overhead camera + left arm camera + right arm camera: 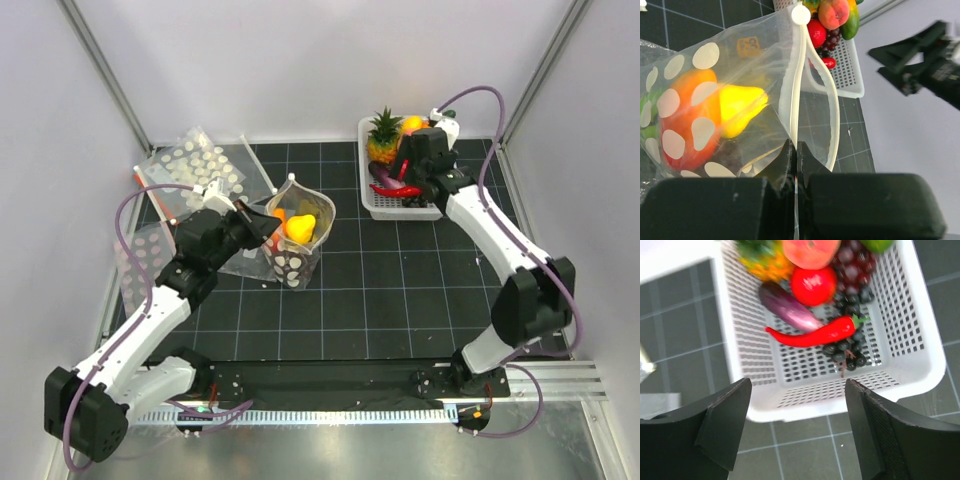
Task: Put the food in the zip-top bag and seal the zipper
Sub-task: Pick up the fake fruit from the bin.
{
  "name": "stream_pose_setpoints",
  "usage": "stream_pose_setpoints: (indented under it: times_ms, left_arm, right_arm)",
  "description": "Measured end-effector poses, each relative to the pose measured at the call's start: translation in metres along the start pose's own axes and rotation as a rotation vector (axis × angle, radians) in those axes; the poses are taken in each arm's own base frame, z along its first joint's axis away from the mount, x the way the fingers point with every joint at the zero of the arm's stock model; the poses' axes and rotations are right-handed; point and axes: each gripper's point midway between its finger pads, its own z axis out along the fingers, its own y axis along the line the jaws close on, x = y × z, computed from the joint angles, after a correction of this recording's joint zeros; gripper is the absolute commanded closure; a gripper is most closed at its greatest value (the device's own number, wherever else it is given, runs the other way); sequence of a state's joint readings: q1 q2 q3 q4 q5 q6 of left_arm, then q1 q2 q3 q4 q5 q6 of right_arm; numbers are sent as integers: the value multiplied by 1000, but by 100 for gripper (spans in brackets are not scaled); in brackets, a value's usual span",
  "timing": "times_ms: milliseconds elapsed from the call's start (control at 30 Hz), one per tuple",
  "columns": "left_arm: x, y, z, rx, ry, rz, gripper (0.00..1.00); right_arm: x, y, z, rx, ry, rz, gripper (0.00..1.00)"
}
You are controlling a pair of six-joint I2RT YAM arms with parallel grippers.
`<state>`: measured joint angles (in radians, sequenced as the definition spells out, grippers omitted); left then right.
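Observation:
The dark grapes need to go in the zip-top bag, so my right gripper needs to grab them by the near stem end (845,358) and leave the chilli (815,334) free.
The zip-top bag (296,255) stands upright mid-table, clear with white dots, its mouth open. Inside it are a yellow piece (300,227) and an orange-red piece (685,117). My left gripper (795,145) is shut on the bag's white zipper strip (799,80) at the near rim; the small white tab (801,14) is at the far end. My right gripper (799,390) is open and empty, hovering over the near wall of the white basket (840,390), which holds a red chilli (815,334), dark grapes (847,352), a purple aubergine (785,305) and a red tomato (813,285).
The basket (385,205) stands at the back right with a toy pineapple (383,137) and orange fruit (412,124). Flat dotted clear sheets (195,165) lie at the back left. White enclosure walls surround the black gridded mat.

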<state>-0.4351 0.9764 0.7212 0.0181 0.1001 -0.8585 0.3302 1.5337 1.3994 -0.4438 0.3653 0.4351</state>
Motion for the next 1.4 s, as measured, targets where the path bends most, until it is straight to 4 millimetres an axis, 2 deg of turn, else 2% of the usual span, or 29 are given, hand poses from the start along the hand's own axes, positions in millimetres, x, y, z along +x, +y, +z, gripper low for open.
stream_pose_setpoints:
  times_ms: [100, 200, 300, 567, 667, 733, 833, 933, 1000, 1167, 1267, 1400]
  left_arm:
    - [-3, -3, -3, 8, -10, 1, 100]
    - [-2, -3, -3, 8, -9, 1, 100]
    - [-2, -3, -3, 11, -6, 2, 100]
    - [-1, -4, -3, 16, -1, 3, 100]
    - [0, -4, -3, 19, 2, 3, 100]
    - [0, -5, -3, 20, 4, 3, 100]
    - [0, -5, -3, 20, 4, 3, 100]
    - [0, -5, -3, 20, 4, 3, 100]
    - [0, -5, -3, 20, 4, 3, 100]
    - [0, -5, -3, 20, 4, 4, 100]
    - [0, -5, -3, 20, 3, 4, 100]
    - [0, -5, -3, 20, 4, 4, 100]
  right_arm:
    - [24, -17, 35, 62, 83, 2, 6]
    - [49, -34, 64, 150, 172, -28, 2]
    - [65, -41, 92, 215, 226, -65, 1]
    - [113, -67, 136, 355, 322, -139, 0]
    - [125, -77, 153, 385, 354, -139, 3]
    - [131, -80, 160, 380, 378, -117, 19]
    - [128, -79, 166, 342, 380, -51, 49]
    - [125, -83, 171, 312, 363, 21, 64]
    - [123, -87, 168, 303, 345, 49, 66]
    - [118, -94, 143, 296, 329, 78, 67]
    - [105, -85, 127, 270, 297, 78, 67]
    - [77, -63, 96, 205, 220, 74, 67]
